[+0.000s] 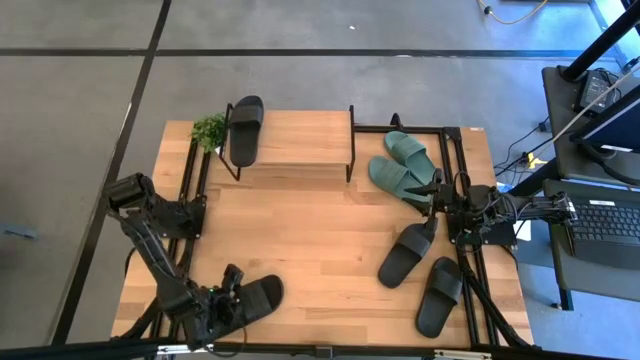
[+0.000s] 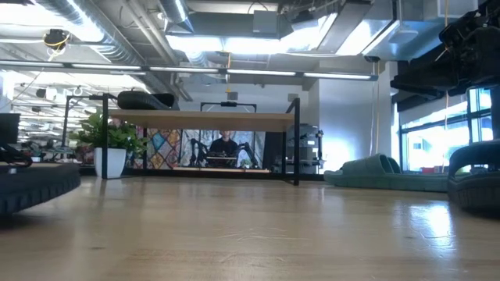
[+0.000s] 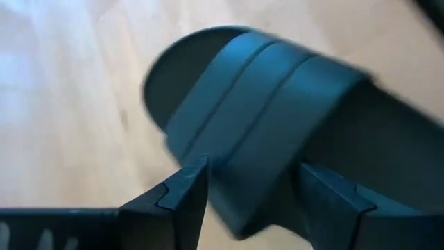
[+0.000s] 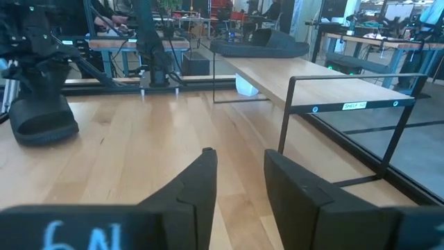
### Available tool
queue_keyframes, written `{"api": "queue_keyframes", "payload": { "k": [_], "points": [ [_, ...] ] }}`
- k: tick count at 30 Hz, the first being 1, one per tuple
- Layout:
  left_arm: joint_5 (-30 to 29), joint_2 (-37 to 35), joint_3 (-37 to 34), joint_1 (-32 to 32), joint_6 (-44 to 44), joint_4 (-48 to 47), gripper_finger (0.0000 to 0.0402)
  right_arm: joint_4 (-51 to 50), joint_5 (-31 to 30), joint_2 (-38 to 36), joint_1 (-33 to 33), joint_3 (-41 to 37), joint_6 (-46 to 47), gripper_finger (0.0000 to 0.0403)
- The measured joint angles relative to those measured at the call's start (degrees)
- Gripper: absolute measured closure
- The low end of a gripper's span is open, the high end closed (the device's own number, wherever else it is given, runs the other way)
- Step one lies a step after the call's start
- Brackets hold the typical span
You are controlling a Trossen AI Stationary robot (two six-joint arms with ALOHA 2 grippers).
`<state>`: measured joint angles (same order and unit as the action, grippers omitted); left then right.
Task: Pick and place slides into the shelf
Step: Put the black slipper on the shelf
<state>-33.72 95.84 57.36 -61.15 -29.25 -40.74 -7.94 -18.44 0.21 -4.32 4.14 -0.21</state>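
The black slide should go on the shelf (image 1: 300, 137) beside the other slide, so my left gripper will grab it by its wide strap (image 1: 254, 298) next.
My left gripper (image 3: 253, 184) is open at the table's near left, tilted down over a black slide (image 1: 255, 298) that lies sole-down on the table. Its fingers stand on either side of the slide's strap (image 3: 277, 97). Another black slide (image 1: 245, 130) lies on the left end of the shelf's wooden top (image 1: 300, 140). Two teal slides (image 1: 402, 165) lie right of the shelf, and two black slides (image 1: 422, 272) lie at the near right. My right gripper (image 4: 239, 184) waits at the right edge, level and open, with nothing between its fingers. My left gripper comes at the black slide slanting down from above, one finger (image 3: 184, 198) on each side of the strap's near edge (image 3: 243, 208), across the slide. I cannot tell whether the fingers touch the strap. The slide lies flat on the table.
A small potted plant (image 1: 210, 130) stands at the shelf's left end. Black metal frames (image 1: 455, 160) run along the table's left and right sides. Bare tabletop (image 1: 310, 240) lies between the shelf and the near edge.
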Motion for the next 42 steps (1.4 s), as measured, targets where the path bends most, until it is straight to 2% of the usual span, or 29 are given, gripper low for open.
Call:
{"api": "queue_keyframes", "payload": {
  "k": [5,12,32,37,42],
  "points": [
    [-1.9,2.4,0.1,2.1,4.6,-0.3,0.0208,0.0,0.0,0.0,0.0,0.0,0.0,0.0281],
    [-2.9,4.6,0.1,3.0,4.1,0.5,0.0208,0.0,0.0,0.0,0.0,0.0,-0.1,0.0281],
    [-4.7,4.8,0.0,3.0,4.1,1.9,0.0208,0.0,0.0,0.0,0.0,0.0,0.2,0.0281],
    [-5.4,4.8,-0.1,3.0,10.4,1.8,0.0208,0.0,0.0,0.0,0.0,0.0,1.6,0.0281],
    [-5.5,4.8,-0.1,3.1,11.8,1.8,0.0208,0.0,0.0,0.0,0.0,0.0,1.6,0.0281]
  ]
}}
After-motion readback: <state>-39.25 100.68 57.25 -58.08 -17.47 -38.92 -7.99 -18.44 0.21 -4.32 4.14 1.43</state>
